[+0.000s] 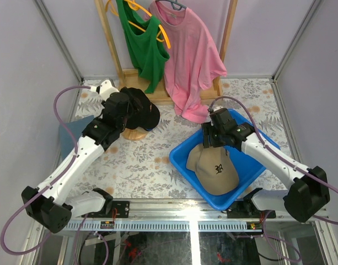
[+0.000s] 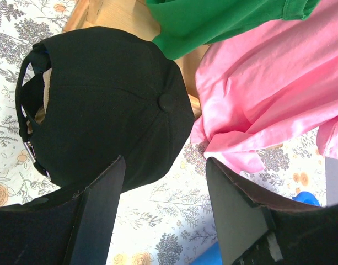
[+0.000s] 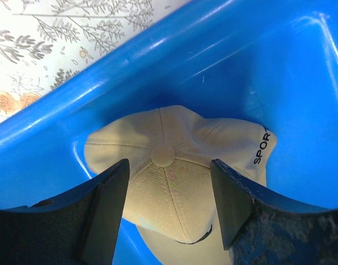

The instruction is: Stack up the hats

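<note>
The tan cap's top (image 3: pixel 174 182) lies between fingers hovering above its unpressed cloth, so my right gripper lowers first, then closes on the cap's top.
A black cap (image 1: pixel 148 113) sits on a round wooden stand (image 1: pixel 134 134) at the back left, with a bit of royal blue (image 1: pixel 149 130) showing under its edge. My left gripper (image 1: pixel 131 109) hovers over it, open and empty; in the left wrist view the black cap (image 2: pixel 102 105) lies just beyond the left gripper (image 2: pixel 165 165). One tan cap lies in a blue bin (image 1: pixel 182 165), with an embroidered letter (image 1: pixel 217 172) on its front. My right gripper (image 1: pixel 210 143) is open just above it; the right wrist view shows the tan cap's crown (image 3: pixel 174 182) between the open fingers of the right gripper (image 3: pixel 170 165).
A wooden rack (image 1: pixel 111 38) at the back holds a green tank top (image 1: pixel 141 38) and a pink T-shirt (image 1: pixel 191 55). A folded grey-blue cloth (image 1: pixel 69 135) lies at the left under the arm. The blue bin's wall (image 3: pixel 157 66) rises close round the right gripper.
</note>
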Motion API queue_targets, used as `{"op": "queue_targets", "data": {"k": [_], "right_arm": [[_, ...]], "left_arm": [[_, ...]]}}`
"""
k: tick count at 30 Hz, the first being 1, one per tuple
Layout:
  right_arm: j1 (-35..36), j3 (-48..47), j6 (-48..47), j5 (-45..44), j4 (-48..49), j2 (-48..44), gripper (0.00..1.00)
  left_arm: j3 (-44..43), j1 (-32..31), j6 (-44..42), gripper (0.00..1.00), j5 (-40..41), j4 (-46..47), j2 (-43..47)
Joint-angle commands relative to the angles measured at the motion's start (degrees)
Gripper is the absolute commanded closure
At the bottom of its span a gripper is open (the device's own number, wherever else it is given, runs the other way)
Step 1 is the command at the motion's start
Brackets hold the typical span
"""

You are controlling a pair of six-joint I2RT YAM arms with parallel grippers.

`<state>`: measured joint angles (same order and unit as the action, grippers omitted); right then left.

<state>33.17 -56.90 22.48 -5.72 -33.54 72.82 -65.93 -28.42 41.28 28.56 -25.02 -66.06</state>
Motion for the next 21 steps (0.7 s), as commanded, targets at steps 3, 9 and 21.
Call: {"op": "queue_targets", "data": {"k": [3,9,21], "right_arm": [[0.2,1.8,0.5,1.7,-1.0,1.8,0.35],[0.2,1.6,0.0,-0.2,-1.5,-0.3,0.78],[0.2,-13.3,-0.9,-1.8,-9.4,-10.7,0.89]], "left_arm": [[-0.1,-0.5,-1.0,0.39,1.4,1.2,-0.7],[0.6,-0.6,-0.9,0.39,1.2,1.4,-0.5],[-0.5,-0.7,-2.7,0.37,-5.8,2.5,-0.5]]}}
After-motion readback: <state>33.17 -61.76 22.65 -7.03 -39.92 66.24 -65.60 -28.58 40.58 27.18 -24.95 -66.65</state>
